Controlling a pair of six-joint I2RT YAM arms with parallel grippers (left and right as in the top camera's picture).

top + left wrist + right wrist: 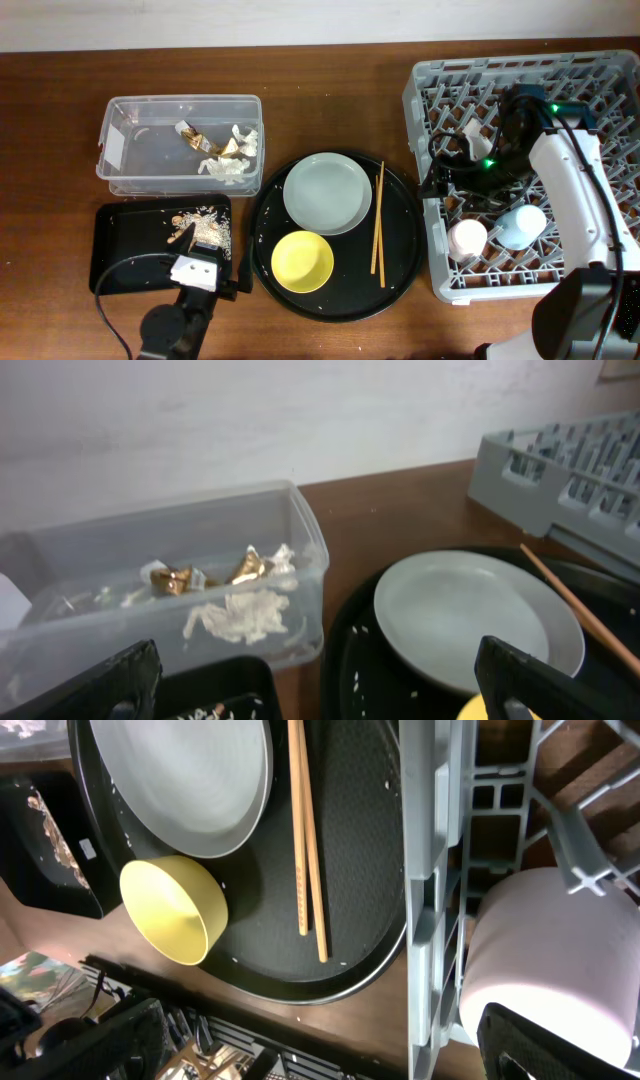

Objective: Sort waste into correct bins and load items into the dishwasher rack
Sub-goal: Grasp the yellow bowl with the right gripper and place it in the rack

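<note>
The right gripper grabs the yellow bowl (302, 261) (175, 910) by its rim next, one finger inside, to set it tilted between the rack's wires.
The grey-green plate (327, 192), yellow bowl (302, 261) and chopsticks (379, 220) lie on the round black tray. The pink cup (467, 238) and light-blue cup (522, 225) sit in the grey rack (440, 80). Tissue (228, 165) and gold wrappers (190, 135) lie in the clear tub (120, 130). Food scraps (200, 232) lie in the shallow black tray (120, 240). My left gripper (320, 695) is open and empty over that tray's right end. My right gripper (320, 1050) is open and empty at the rack's left edge, one finger beside the pink cup (550, 950).
The round black tray (400, 280) fills the middle, between the shallow tray and the rack. Rice grains are scattered on it. The table's front edge runs just below the tray and rack. A white wall stands behind the tub (300, 560).
</note>
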